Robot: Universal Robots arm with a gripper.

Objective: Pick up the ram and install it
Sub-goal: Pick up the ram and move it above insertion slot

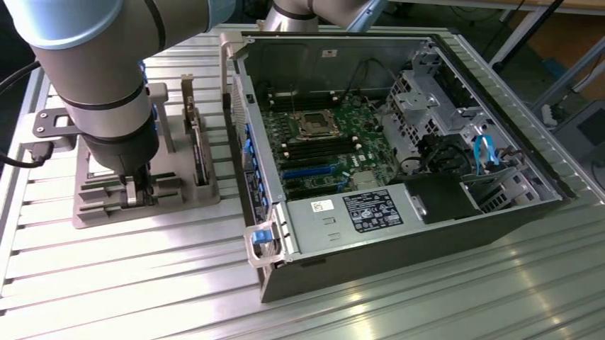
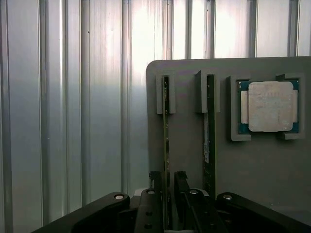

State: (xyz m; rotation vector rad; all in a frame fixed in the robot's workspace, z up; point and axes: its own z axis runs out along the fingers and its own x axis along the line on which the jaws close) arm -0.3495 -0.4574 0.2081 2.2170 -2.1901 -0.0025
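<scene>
My gripper is to take hold of the first ram by its bare middle (image 2: pixel 166 181) next, since both sides stand open there and the holder's grey posts hold the ram's ends.
Two rams stand on edge in slots of a grey holder (image 2: pixel 184 145). In the wrist view the first ram (image 2: pixel 166 126) runs down between my fingers, and the second ram (image 2: pixel 209 131) stands one slot over. My gripper (image 2: pixel 167 180) is open and straddles the first ram. One fingertip (image 2: pixel 155 180) sits close to the stick, and the other fingertip (image 2: pixel 181 180) leaves a small gap. In the exterior view my gripper (image 1: pixel 135 193) reaches down into the holder (image 1: pixel 104 212) at the exterior view's left, beside the open computer case (image 1: pixel 397 142).
A square silver processor chip (image 2: pixel 270 107) lies in a pocket of the holder. A larger card (image 1: pixel 197 145) stands upright in the holder beside the case wall. The motherboard (image 1: pixel 321 142) with its long dark slots lies inside the case. A ribbed metal table (image 1: pixel 142 283) carries everything.
</scene>
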